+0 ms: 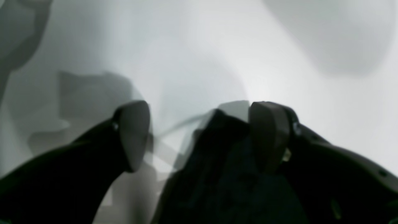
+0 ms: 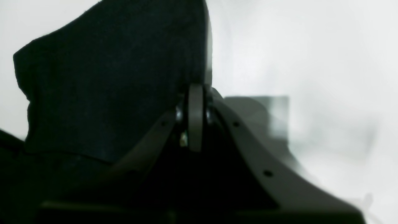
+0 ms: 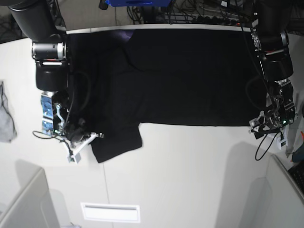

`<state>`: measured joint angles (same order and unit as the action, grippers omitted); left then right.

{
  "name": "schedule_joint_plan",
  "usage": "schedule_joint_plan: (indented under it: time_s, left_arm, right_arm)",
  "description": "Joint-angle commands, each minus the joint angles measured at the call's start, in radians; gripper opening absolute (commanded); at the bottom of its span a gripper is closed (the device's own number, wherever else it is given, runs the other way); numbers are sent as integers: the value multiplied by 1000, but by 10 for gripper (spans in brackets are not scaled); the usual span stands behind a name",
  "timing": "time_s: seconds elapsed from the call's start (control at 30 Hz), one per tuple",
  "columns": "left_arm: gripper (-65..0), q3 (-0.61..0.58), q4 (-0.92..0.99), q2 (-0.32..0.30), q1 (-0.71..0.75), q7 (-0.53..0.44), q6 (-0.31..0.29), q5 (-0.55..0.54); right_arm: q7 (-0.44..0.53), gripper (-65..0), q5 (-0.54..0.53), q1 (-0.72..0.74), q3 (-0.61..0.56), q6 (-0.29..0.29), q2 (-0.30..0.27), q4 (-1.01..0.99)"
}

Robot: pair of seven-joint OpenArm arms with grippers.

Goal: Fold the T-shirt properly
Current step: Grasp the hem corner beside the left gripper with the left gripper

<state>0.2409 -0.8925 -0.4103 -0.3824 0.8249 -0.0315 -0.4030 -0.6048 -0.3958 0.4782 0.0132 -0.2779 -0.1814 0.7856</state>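
The black T-shirt's corner [image 1: 220, 140] has the fingers of my left gripper reaching down to the table on either side of it, so my left gripper should close on it.
The black T-shirt [image 3: 180, 76] lies spread plain side up across the back of the white table [image 3: 190, 171], one sleeve [image 3: 116, 142] sticking out toward the front left. At that sleeve's left edge my right gripper [image 3: 80, 135] is shut. The right wrist view shows its pads [image 2: 196, 124] pressed together with a fold of the black T-shirt [image 2: 108, 87] rising from them. My left gripper [image 3: 266, 124] stands at the shirt's right edge. It is open [image 1: 199, 137], with black fabric [image 1: 224, 174] lying between the fingers [image 1: 270, 133] against one pad.
A small grey cloth [image 3: 5, 118] lies at the table's left edge. A white rectangular label [image 3: 110, 212] sits near the front edge. Cables [image 3: 204, 14] run along the back, and low partitions stand at the front left [image 3: 23, 204] and right [image 3: 285, 190].
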Motion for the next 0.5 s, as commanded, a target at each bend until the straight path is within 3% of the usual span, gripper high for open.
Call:
schedule_joint_plan:
  time_s: [0.0, 0.07, 0.13, 0.37, 0.47]
  left_arm:
    - [-174, -1, 6, 3, 0, 55, -14, -37]
    - [-186, -2, 9, 3, 0, 55, -14, -37]
    - [-257, -7, 13, 3, 0, 55, -14, -37]
    - [-650, -10, 14, 4, 0, 53, -14, -29]
    - [-650, -10, 9, 0, 0, 55, -15, -37]
  right_arm:
    - [-22, -650, 11, 15, 0, -1, -7, 8]
    - [-20, -650, 11, 15, 0, -1, -7, 8]
    - [-20, -650, 11, 15, 0, -1, -7, 8]
    - [-17, -650, 11, 15, 0, -1, -8, 8]
    - [-13, -650, 13, 6, 0, -1, -11, 36]
